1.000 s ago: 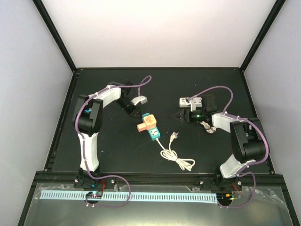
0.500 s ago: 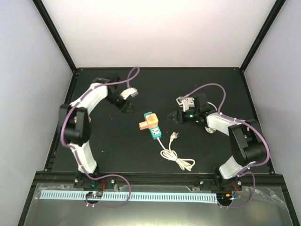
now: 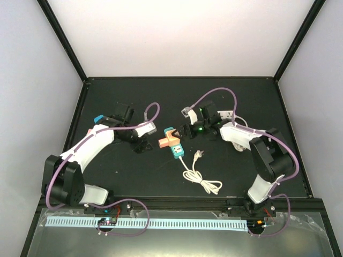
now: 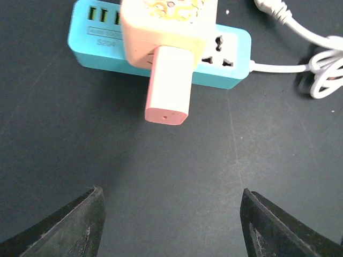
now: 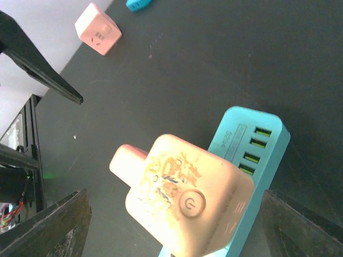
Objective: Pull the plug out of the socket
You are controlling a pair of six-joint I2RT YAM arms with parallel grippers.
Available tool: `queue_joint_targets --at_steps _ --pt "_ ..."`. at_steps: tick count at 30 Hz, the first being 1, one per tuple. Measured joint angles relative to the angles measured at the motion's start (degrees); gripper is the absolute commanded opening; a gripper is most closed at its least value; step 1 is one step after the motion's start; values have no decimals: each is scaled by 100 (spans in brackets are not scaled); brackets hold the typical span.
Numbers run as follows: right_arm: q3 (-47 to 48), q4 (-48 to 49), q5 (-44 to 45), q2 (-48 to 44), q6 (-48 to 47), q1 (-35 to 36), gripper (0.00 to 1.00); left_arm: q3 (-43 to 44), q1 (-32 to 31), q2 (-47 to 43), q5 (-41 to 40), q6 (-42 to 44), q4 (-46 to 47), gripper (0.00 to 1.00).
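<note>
I need to pull the pink stub off the peach cube. My left gripper should grab the pink stub [image 3: 163, 143] [image 4: 168, 85] by its opposite sides and leave the place where it joins the cube free.
A teal socket strip [image 3: 176, 148] lies mid-table with a white cord [image 3: 199, 176] coiled to its near right. A peach cube plug [image 3: 171, 138] with a pink stub [image 4: 168, 85] sits in the strip [image 4: 228, 56]. My left gripper [image 3: 141, 145] is left of it, open, with its fingers [image 4: 80, 225] wide apart over bare mat and the pink stub pointing at the gap. My right gripper [image 3: 185, 131] is just right of the plug [image 5: 187, 198], open. Its fingers [image 5: 53, 227] stand either side of plug and strip [image 5: 252, 144] without touching.
A small pink cube [image 5: 98, 29] and a teal piece [image 5: 138, 4] lie far off by the left table edge. The cord's own plug end [image 3: 197, 156] rests loose on the black mat. Black frame rails border the table.
My left arm has swung left and toward the front, away from the socket, and its jaws have gone from shut to open. My right gripper has moved left up to the plug.
</note>
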Motion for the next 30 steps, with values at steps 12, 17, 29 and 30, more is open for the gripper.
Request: queue_joint_targets --at_steps 12,17,29,30 --pt "90 17 -177 719 -125 96 73 -511 -1073 319 -796 -127 1480 67" --pt "103 216 -348 844 -103 105 69 -511 -1327 649 -1064 -245 1814 60" --pt "155 503 -557 1014 -22 26 61 -511 -1375 761 -1497 -402 2155 28" --pt "142 511 -581 1016 -26 13 61 -511 -1373 761 -1510 -415 2166 26"
